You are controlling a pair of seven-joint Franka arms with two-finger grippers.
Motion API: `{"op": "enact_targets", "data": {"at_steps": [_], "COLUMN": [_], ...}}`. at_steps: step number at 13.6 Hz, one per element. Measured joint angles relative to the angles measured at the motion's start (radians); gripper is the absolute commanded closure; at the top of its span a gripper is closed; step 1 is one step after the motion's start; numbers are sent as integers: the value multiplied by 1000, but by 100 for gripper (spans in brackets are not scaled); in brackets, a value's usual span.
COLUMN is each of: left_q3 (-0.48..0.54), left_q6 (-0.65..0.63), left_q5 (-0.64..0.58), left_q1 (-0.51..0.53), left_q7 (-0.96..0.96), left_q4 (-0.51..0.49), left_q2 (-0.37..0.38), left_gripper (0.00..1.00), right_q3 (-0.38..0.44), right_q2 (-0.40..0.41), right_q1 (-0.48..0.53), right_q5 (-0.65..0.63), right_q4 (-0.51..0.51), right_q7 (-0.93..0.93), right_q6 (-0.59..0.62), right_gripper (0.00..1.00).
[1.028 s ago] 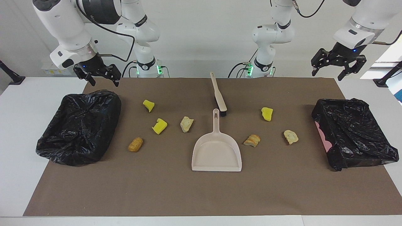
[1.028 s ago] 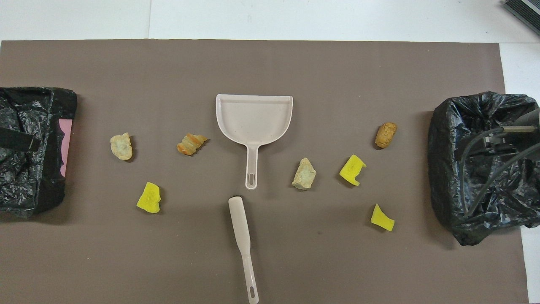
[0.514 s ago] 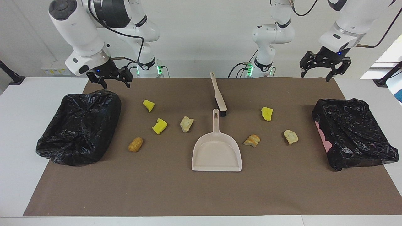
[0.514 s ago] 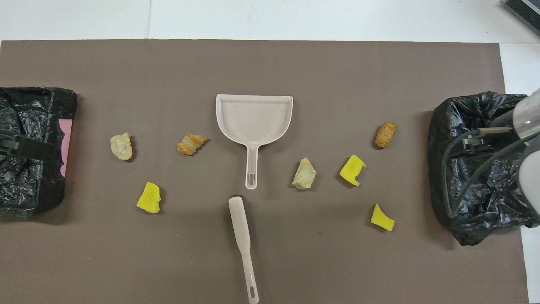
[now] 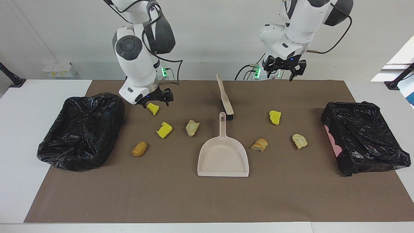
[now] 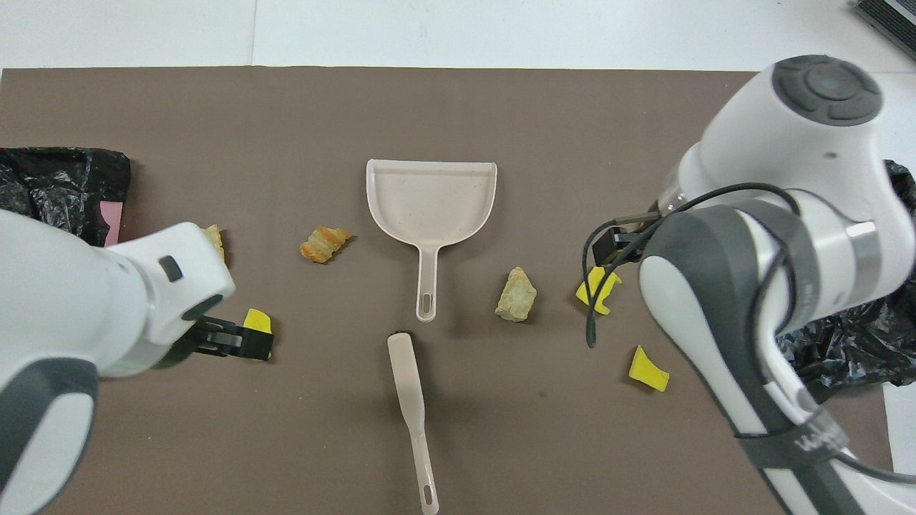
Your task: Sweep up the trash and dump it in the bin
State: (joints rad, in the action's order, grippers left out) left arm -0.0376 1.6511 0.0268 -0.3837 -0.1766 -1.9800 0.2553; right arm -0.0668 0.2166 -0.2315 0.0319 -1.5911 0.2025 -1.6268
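Note:
The brush's broad end (image 6: 404, 369) should stay free to sweep trash into the dustpan, so my left gripper will next grab the brush by its slim handle (image 6: 421, 468).
The trash is several small lumps scattered on the brown mat (image 5: 207, 200): yellow wedges (image 5: 153, 109) (image 5: 275, 117), a beige chunk (image 5: 192, 127) (image 6: 515, 295), bread-like pieces (image 5: 259, 145) (image 5: 139, 149). A beige dustpan (image 5: 223, 155) (image 6: 431, 200) lies at the middle, its handle toward the robots. Just nearer the robots lies the brush (image 5: 225, 98) (image 6: 411, 408). My right gripper (image 5: 156, 101) hangs open, high over a yellow wedge. My left gripper (image 5: 284, 73) (image 6: 243, 342) is open and empty, high over the mat near the yellow wedge on its side.
Two bins lined with black bags stand at the mat's ends: one (image 5: 81, 129) at the right arm's end, the other (image 5: 365, 139) (image 6: 64, 179) at the left arm's end. In the overhead view both arms cover part of the bins and some trash.
Both arms have swung in from the table's ends toward the middle. The right gripper came down from beside its bin to over a yellow wedge. Nothing on the mat has moved.

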Motion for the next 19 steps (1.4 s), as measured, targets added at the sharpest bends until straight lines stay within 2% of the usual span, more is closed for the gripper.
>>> {"op": "enact_targets", "data": {"at_steps": [2, 5, 9, 11, 14, 17, 18, 19], "left_q3": [-2, -2, -2, -2, -2, -1, -1, -1], "left_q6": [79, 171, 307, 353, 501, 583, 604, 616], "left_q5": [24, 73, 78, 78, 78, 78, 78, 78], "left_q1": [-86, -180, -336, -414, -526, -579, -592, -602], "left_q7": [-116, -223, -376, -446, -544, -598, -619, -636], "left_q4": [-120, -214, -327, -374, -475, -522, -524, -523], "left_q2": [55, 90, 91, 89, 62, 5, -24, -48], "left_gripper": [0, 0, 0, 0, 0, 0, 8, 17], "right_q3": [-1, -2, -2, -2, -1, -1, -1, -1], "right_q2": [46, 124, 227, 305, 393, 431, 436, 438], "right_q1": [-53, -134, -247, -289, -324, -340, -343, -349], "right_q5": [1, 11, 28, 28, 28, 27, 26, 25], "right_q4": [8, 54, 131, 212, 284, 291, 291, 291], "right_q7": [76, 215, 367, 433, 442, 443, 443, 443], "right_q6": [-58, -130, -203, -214, -229, -231, -231, -231], "right_gripper": [0, 0, 0, 0, 1, 16, 28, 47]}}
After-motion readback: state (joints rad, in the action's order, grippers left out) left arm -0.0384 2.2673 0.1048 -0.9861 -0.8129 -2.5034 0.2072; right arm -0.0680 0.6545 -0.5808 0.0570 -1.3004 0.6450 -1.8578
